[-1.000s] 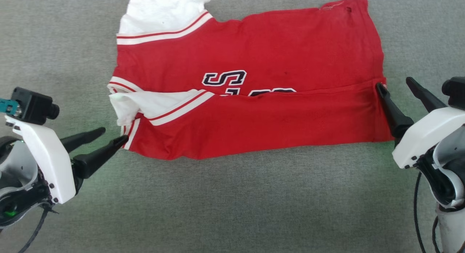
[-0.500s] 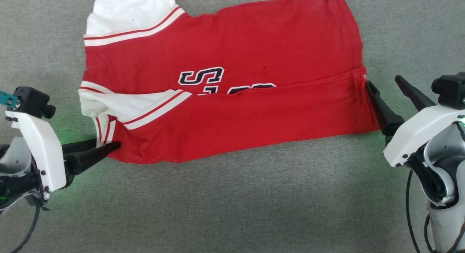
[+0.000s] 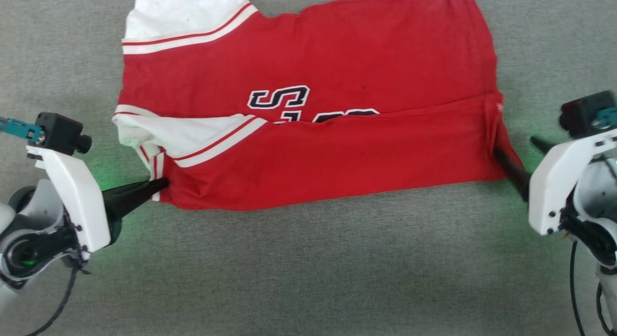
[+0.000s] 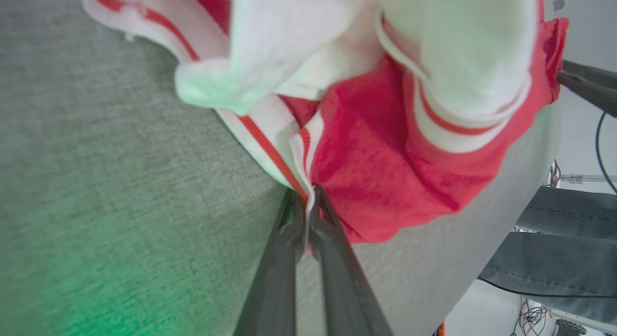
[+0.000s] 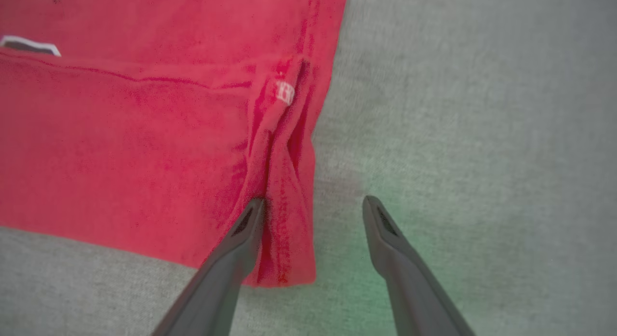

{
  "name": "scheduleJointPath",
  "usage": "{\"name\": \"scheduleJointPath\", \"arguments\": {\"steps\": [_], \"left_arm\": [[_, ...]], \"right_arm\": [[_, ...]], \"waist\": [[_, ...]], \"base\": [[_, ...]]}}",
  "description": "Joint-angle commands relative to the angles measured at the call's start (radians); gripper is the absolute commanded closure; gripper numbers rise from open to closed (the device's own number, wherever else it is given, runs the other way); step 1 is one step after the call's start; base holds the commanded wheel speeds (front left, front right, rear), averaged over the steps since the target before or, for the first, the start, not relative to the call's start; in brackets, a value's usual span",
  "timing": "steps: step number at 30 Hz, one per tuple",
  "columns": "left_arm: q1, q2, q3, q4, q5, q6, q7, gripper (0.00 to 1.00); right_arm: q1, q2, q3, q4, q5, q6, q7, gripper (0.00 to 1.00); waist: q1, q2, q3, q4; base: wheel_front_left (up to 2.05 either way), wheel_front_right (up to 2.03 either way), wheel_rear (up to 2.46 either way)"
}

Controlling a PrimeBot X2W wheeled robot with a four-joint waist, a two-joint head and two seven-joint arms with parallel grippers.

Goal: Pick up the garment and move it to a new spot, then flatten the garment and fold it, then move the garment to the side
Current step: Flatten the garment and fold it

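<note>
I need to pick up the garment next with my right gripper by its rumpled hem corner, where the cloth stands up in folds while the red body [image 3: 358, 156] lies flat.
The garment [image 3: 337, 75] is a red jersey shirt with white sleeves, spread sideways on the grey surface. Its near half is folded up over the dark lettering. At the striped trim of the near-left corner, my left gripper [image 3: 163, 184] is shut on the cloth. The left wrist view shows both fingers pressed together on that edge of the garment [image 4: 385, 148], with my left gripper [image 4: 308, 203] low over the surface. My right gripper [image 3: 518, 153] is open at the hem on the right. In the right wrist view, one finger of my right gripper [image 5: 313, 203] lies on the rumpled hem of the garment [image 5: 120, 133], the other on bare surface.
A grey carpet-like table surface [image 3: 308, 268] lies under everything, with free room near and to both sides of the shirt. In the left wrist view the table's edge [image 4: 487, 259] runs at the right, with denim-covered legs [image 4: 559, 249] and cables beyond it.
My left gripper has shut on the shirt's near-left corner. The right gripper has pushed in, so the hem now lies between its fingers. The head camera shifted a little.
</note>
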Motion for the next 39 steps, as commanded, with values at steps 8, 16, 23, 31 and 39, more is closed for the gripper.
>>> {"name": "scheduleJointPath", "arguments": {"steps": [8, 16, 23, 31, 39], "left_arm": [[0.034, -0.052, -0.004, -0.015, 0.022, -0.004, -0.071, 1.0], [0.071, -0.047, 0.0, -0.042, 0.024, -0.005, -0.132, 1.0], [0.156, 0.023, -0.007, -0.128, 0.039, -0.005, -0.212, 1.0], [0.245, 0.105, -0.016, -0.22, 0.043, -0.004, -0.278, 1.0], [0.269, 0.11, -0.004, -0.238, 0.047, 0.01, -0.332, 0.0]], "right_arm": [[0.016, -0.028, 0.057, 0.04, 0.005, -0.001, 0.074, 1.0], [0.052, -0.032, 0.004, 0.02, 0.015, -0.001, 0.05, 1.0], [0.159, -0.045, -0.062, -0.074, 0.024, -0.001, 0.076, 1.0], [0.323, -0.039, -0.146, -0.215, 0.031, -0.001, 0.14, 1.0], [0.362, 0.005, -0.188, -0.293, 0.011, -0.001, 0.091, 0.0]], "waist": [[0.0, -0.0001, -0.013, 0.035], [0.0, -0.0001, -0.043, 0.052], [0.0, -0.0001, -0.066, 0.065], [0.0, -0.0001, -0.075, 0.079], [0.0, -0.0001, -0.081, 0.071]], "base": [[0.0, 0.0, 0.0], [0.0, 0.0, 0.0], [0.0, 0.0, 0.0], [0.0, 0.0, 0.0], [0.0, 0.0, 0.0]]}}
